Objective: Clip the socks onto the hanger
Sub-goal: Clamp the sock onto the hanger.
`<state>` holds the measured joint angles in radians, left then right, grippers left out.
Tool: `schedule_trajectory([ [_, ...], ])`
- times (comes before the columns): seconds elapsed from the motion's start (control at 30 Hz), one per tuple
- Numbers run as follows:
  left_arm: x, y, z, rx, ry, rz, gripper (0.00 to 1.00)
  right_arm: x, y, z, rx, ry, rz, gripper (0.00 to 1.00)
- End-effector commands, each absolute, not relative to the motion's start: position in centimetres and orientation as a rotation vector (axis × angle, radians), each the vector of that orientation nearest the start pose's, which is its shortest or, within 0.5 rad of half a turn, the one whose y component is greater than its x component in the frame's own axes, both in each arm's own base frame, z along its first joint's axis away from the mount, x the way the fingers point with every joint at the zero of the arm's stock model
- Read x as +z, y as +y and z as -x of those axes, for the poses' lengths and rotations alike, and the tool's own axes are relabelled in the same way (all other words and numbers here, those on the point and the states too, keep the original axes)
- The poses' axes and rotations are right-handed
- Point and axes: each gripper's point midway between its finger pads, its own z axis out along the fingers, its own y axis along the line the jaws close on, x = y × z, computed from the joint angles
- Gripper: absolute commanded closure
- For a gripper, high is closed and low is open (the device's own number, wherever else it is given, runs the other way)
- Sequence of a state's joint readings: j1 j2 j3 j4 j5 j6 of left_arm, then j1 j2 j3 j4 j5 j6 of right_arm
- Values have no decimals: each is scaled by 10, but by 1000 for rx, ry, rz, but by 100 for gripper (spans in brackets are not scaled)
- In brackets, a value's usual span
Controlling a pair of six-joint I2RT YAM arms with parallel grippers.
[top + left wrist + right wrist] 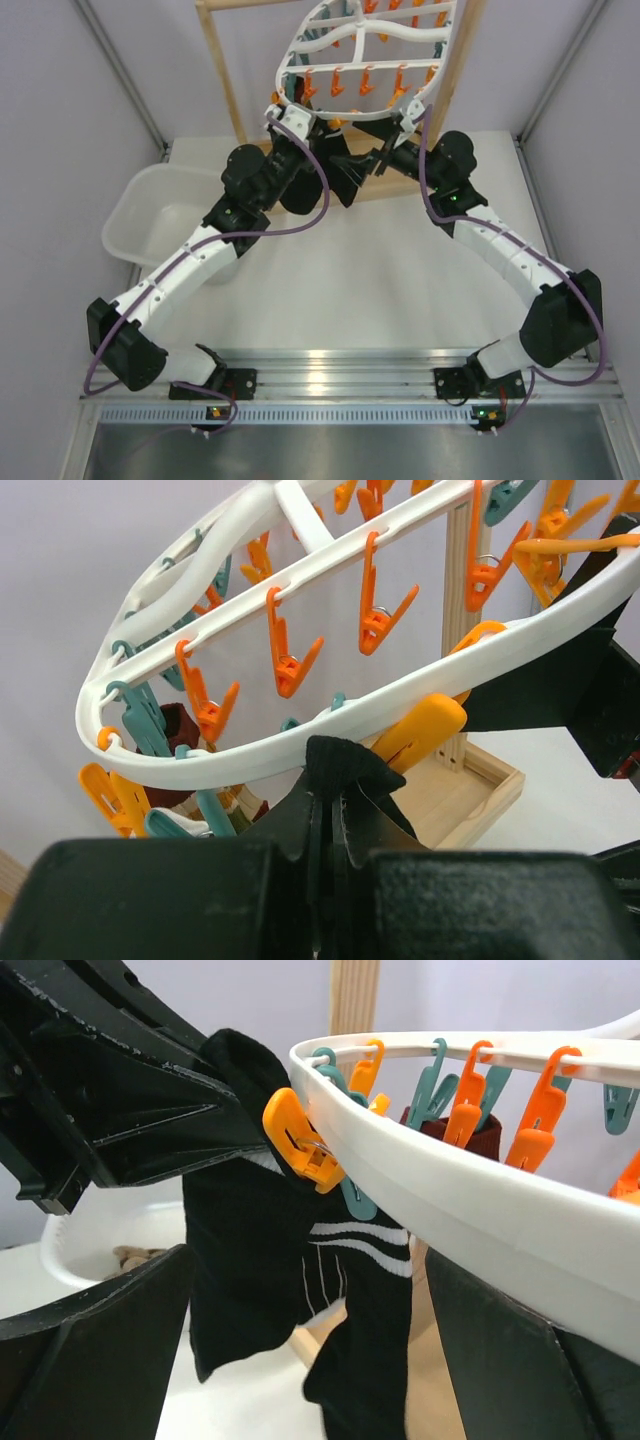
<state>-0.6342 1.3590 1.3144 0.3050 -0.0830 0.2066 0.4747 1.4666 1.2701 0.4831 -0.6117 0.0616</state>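
The black sock's top is caught at the orange peg (422, 730) and the sock would stay hanging, so the left gripper needs to open.
The white lattice hanger (372, 42) hangs from the wooden stand, with orange and teal pegs dangling. My left gripper (331, 802) is shut on the top of a black sock (345, 765) and holds it up against the hanger's near rim (255, 748), beside an orange peg (422, 730). In the right wrist view this sock (235, 1260) hangs by the orange peg (298, 1140). A black sock with two white bands (372, 1350) hangs beside it under the rim. My right gripper (305, 1290) is open, its fingers (110, 1345) wide apart on either side of the two socks.
A white plastic tub (150, 215) stands at the left, with fabric inside it in the right wrist view (135, 1256). The wooden stand's posts (222, 70) and base tray (478, 795) lie just behind the hanger. A dark red sock (470, 1140) hangs further along the rim.
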Motion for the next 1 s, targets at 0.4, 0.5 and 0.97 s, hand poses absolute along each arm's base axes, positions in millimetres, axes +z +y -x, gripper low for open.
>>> schedule_trajectory([
  [0.4, 508, -246, -358, -402, 997, -396, 73, 498, 289, -354, 878, 860, 691, 5],
  [0.5, 511, -249, -349, -426, 975, -435, 57, 503, 285, -357, 870, 836, 694, 4],
  [0.97, 524, -260, -341, -517, 1041, -474, 45, 486, 294, -377, 863, 946, 849, 12],
])
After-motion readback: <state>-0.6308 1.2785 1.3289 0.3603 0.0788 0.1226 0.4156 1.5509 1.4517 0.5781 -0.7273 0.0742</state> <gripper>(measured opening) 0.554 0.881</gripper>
